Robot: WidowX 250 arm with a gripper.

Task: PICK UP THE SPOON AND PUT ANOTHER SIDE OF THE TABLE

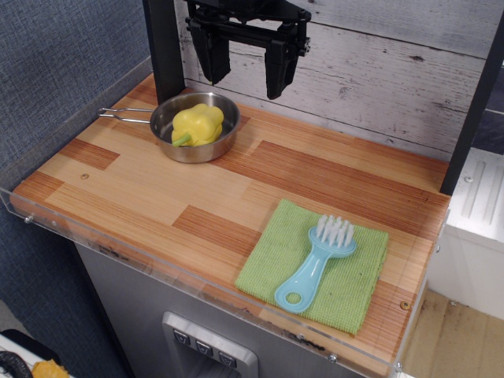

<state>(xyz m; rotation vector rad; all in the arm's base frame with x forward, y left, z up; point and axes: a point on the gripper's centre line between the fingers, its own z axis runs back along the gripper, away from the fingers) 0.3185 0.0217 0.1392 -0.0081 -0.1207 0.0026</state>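
Observation:
I will carry the light-blue brush to another side of the table, so I will grab it next by its bristled head (333, 236) with my gripper.
The brush (313, 266) is a light-blue plastic utensil with white bristles on a fan head and a ring hole at its handle end. It lies on a green square cloth (316, 264) at the front right of the wooden table (157, 189). My black gripper (246, 67) hangs open and empty high above the back of the table, just right of the steel pan. It is far from the brush.
A steel pan (183, 158) with a wire handle pointing left holds a yellow bell pepper (197, 124) at the back left. A black post (165, 47) stands behind it. A clear acrylic edge (157, 260) runs along the front. A whitewashed plank wall is behind.

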